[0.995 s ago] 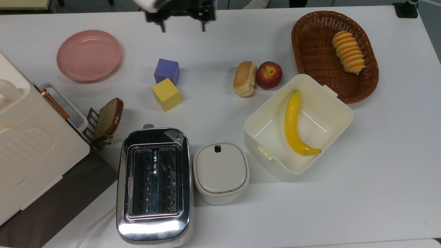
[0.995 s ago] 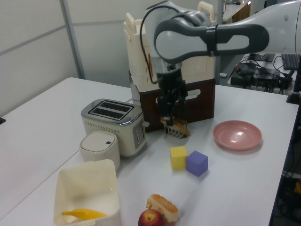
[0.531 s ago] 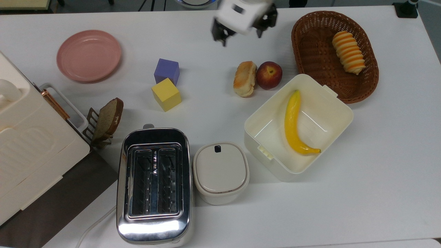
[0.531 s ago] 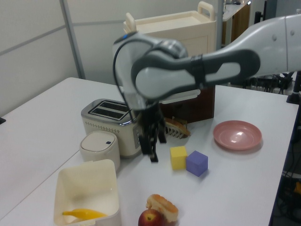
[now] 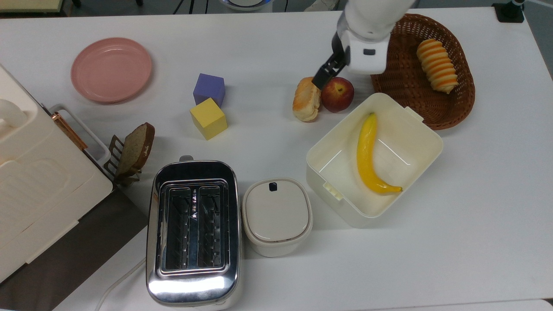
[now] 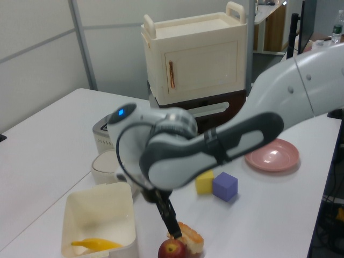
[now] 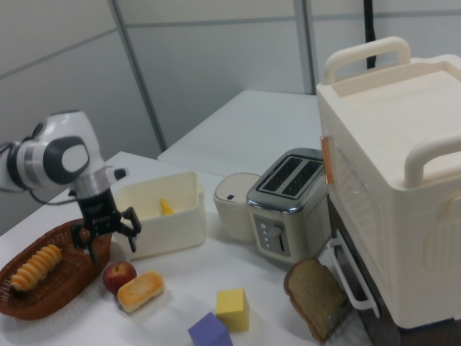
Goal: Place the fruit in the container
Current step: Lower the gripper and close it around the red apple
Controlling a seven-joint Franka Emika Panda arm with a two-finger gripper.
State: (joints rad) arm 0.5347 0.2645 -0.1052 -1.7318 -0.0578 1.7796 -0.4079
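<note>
The fruit should go into the cream container (image 6: 101,217) with the banana, so my gripper will grab the round sides of the fruit (image 6: 172,249) next.
The fruit (image 5: 338,94) is a dark-red apple on the white table, touching a bread roll (image 5: 307,99) on the top view's left. It lies just outside the far corner of the container (image 5: 425,149), a cream box with a yellow banana (image 5: 367,151) inside. My gripper (image 7: 113,247) hangs open just above the fruit (image 7: 120,275), apart from it. In the top view one dark finger (image 5: 322,77) points down between roll and fruit; the white hand covers the other. The left view has a finger (image 6: 167,219) right over the fruit (image 6: 172,249).
A wicker basket (image 5: 391,39) with a striped pastry (image 5: 437,65) stands behind the container. A lidded white pot (image 5: 276,216) and toaster (image 5: 193,233) sit at the front. Yellow (image 5: 208,118) and purple (image 5: 209,89) cubes, a pink plate (image 5: 111,69), a bread slice (image 5: 135,149) and a cream cabinet (image 5: 34,172) lie left.
The gripper has swung from the back middle of the table toward the top view's right and come down over the fruit, turning as it went. Nothing on the table moved.
</note>
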